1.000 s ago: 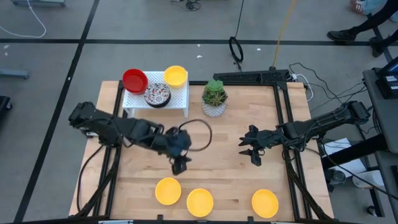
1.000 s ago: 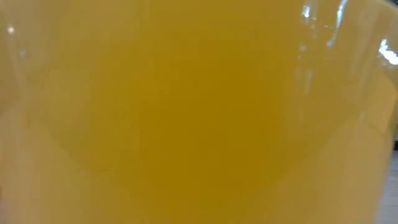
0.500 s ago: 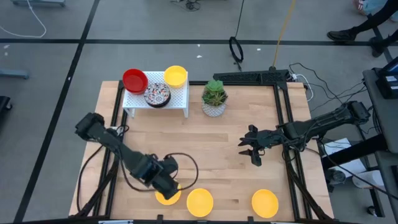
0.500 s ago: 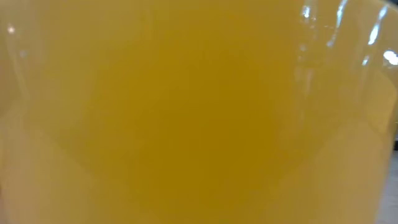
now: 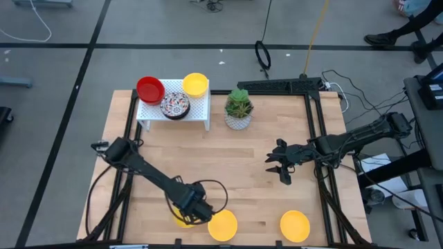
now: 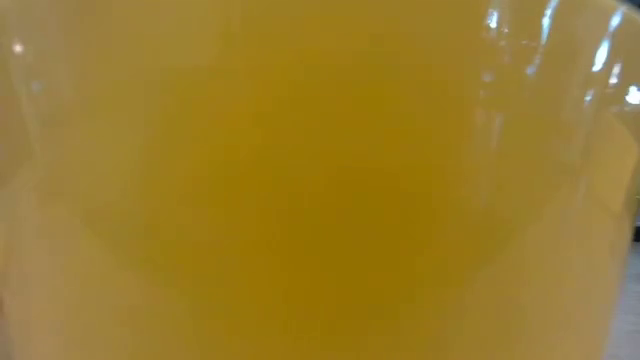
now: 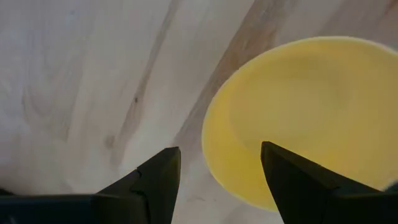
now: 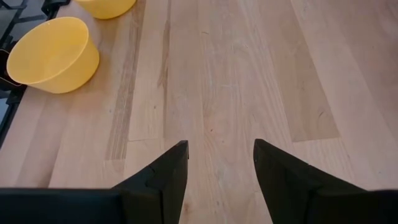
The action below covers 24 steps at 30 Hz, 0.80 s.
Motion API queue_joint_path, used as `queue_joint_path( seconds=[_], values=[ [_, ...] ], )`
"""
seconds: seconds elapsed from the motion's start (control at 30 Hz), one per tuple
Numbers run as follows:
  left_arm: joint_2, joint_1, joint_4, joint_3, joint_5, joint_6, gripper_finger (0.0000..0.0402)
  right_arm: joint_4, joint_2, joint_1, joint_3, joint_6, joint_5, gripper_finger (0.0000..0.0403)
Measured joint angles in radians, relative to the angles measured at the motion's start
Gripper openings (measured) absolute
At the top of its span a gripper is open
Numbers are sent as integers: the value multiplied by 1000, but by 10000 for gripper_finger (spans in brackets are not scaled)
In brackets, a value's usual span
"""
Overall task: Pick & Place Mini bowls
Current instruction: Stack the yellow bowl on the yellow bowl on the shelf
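Observation:
This yellow mini bowl needs to go with the other yellow bowl on the white rack, so my left gripper should grab it next by its rim.
Three yellow mini bowls stand on their bases along the table's near edge: left bowl, middle bowl, right bowl. My left gripper hangs open low over the left one and hides most of it. In the left wrist view my left gripper straddles the rim of a yellow bowl; I see no touch. My right gripper waits open over the table's right half; in its wrist view it is above bare wood. A yellow bowl wall fills the low view.
A white rack at the far left carries a red bowl, a floral bowl and a yellow bowl. A potted plant stands beside it. The right wrist view shows two yellow bowls.
My left arm has swung from the table's middle toward the near edge and come down over the left yellow bowl. The bowls have kept their places.

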Motion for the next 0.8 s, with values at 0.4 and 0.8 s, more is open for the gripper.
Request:
queue_joint_path(
  seconds=[0.4, 0.8],
  values=[
    [48, 54, 7, -79, -10, 163, 227, 0, 0, 0, 0, -14, 0, 169],
    [40, 66, 176, -169, 81, 242, 171, -1, 0, 0, 0, -14, 0, 169]
  ],
)
